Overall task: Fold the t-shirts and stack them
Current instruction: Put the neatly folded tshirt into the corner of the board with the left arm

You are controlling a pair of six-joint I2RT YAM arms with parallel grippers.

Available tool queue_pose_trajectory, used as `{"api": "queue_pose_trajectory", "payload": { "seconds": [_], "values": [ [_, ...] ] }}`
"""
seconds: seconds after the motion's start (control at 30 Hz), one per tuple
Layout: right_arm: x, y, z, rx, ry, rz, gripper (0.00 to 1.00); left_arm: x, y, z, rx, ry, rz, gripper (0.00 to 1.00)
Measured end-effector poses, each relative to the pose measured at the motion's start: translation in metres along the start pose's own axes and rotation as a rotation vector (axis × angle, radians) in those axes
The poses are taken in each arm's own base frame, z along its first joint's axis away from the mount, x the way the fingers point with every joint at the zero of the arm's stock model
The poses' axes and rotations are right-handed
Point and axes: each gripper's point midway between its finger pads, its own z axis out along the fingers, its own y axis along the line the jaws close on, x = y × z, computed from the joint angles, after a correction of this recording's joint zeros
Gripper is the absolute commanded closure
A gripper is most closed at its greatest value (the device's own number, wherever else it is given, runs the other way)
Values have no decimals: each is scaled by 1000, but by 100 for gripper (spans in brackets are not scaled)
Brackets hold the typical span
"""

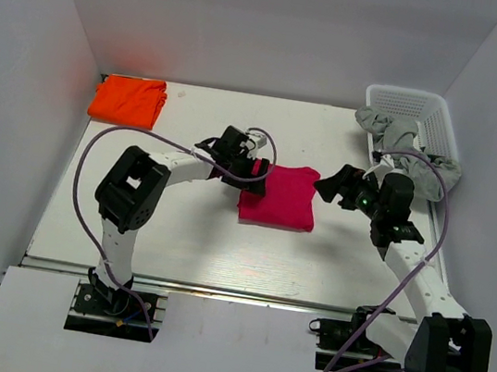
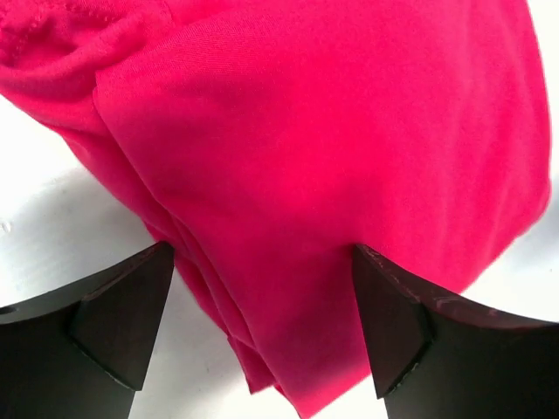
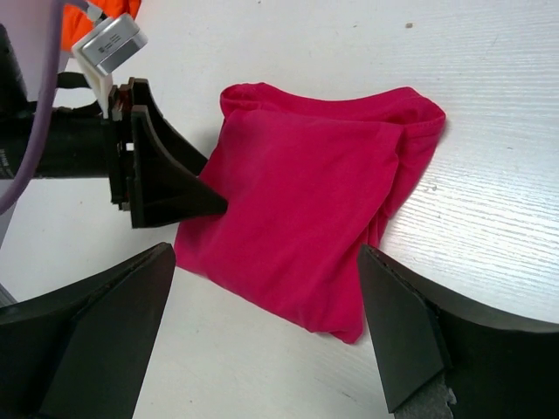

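My left gripper will next grab the magenta-red t-shirt's layered edge facing the orange t-shirt, layers pinched together, to stack it still folded.
The magenta-red t-shirt (image 1: 279, 196) lies folded in a rough square at the table's middle. It fills the left wrist view (image 2: 323, 157) and also shows in the right wrist view (image 3: 306, 201). My left gripper (image 1: 248, 175) is open at the shirt's left edge, its jaws (image 2: 262, 323) standing wide on either side of the layered cloth edge. It shows in the right wrist view (image 3: 166, 188) with a fingertip against the cloth. My right gripper (image 1: 331, 184) is open and empty just right of the shirt, with nothing between its jaws (image 3: 266, 323). The orange t-shirt (image 1: 128, 100) lies folded at the back left.
A white mesh basket (image 1: 428, 115) stands at the back right with grey cloth (image 1: 397, 133) hanging over its rim. White walls enclose the table on the left, back and right. The left arm's cable (image 1: 94, 154) loops over the table's left part.
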Motion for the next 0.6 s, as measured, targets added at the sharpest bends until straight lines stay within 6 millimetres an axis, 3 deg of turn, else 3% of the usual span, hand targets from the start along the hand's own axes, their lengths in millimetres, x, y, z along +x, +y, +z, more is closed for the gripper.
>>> {"api": "queue_pose_trajectory", "payload": {
  "seconds": [0.13, 0.27, 0.37, 0.47, 0.5, 0.6],
  "values": [
    [-2, 1, -4, 6, -8, -3, 10, -4, 3, 7, -32, -2, 2, 11],
    [-1, 0, -7, 19, -6, -3, 10, -8, 8, 12, -74, -7, 1, 26],
    [-1, 0, -10, 25, -10, -6, 10, -8, 11, 17, -96, -4, 5, 58],
    [-1, -1, -12, 38, -18, -10, 10, -8, 12, 21, -101, -2, 1, 77],
    [-1, -2, -13, 43, -19, -10, 10, -7, 12, 21, -102, 1, 0, 97],
    [0, -4, -16, 60, -19, -12, 10, -10, 11, 23, -100, 2, 25, 100]
  ]
}}
